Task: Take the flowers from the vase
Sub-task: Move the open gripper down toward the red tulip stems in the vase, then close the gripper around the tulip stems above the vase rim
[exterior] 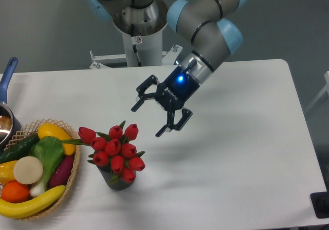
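The flowers (pixel 115 148) need to come up out of the vase (pixel 120 181), so the robot's gripper will grab the tulip stems below the red buds next.
The flowers (pixel 115 148), a bunch of red tulip buds with green leaves, stand upright in the vase (pixel 120 181), a small dark grey pot near the table's front left. Only the lower part of the vase shows below the buds. My gripper (pixel 150 119) hangs above the table, up and to the right of the flowers, tilted towards them. Its jaws are open and empty. It does not touch the flowers.
A wicker basket (pixel 73 183) of colourful fruit and vegetables sits just left of the vase, close to the flowers. A metal saucepan with a blue handle (pixel 7 75) is at the far left edge. The table's white surface carries on below the vase.
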Robot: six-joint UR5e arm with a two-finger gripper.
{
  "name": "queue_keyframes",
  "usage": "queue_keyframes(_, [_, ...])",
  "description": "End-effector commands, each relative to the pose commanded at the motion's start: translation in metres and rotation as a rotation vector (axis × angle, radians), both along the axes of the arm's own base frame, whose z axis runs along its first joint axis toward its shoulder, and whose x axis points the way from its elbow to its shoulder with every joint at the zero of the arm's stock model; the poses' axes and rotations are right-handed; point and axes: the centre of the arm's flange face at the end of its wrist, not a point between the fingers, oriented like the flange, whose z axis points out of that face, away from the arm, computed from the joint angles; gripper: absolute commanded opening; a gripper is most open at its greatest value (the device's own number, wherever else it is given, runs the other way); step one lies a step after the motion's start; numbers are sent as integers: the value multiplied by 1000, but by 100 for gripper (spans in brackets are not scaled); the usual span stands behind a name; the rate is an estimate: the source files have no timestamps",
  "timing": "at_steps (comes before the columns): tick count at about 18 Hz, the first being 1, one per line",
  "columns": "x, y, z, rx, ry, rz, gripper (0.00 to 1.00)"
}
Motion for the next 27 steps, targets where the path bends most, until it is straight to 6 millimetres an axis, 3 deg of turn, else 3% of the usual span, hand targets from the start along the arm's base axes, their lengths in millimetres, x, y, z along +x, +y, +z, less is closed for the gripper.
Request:
queue_keyframes(4, [7,28,-4,8,15,-52,100])
queue_keyframes(8, [17,43,-19,18,30,-84,100])
queue_keyframes(26, [20,73,-29,25,40,-131,100])
queue_keyframes(27, [21,73,-29,25,40,-133,96])
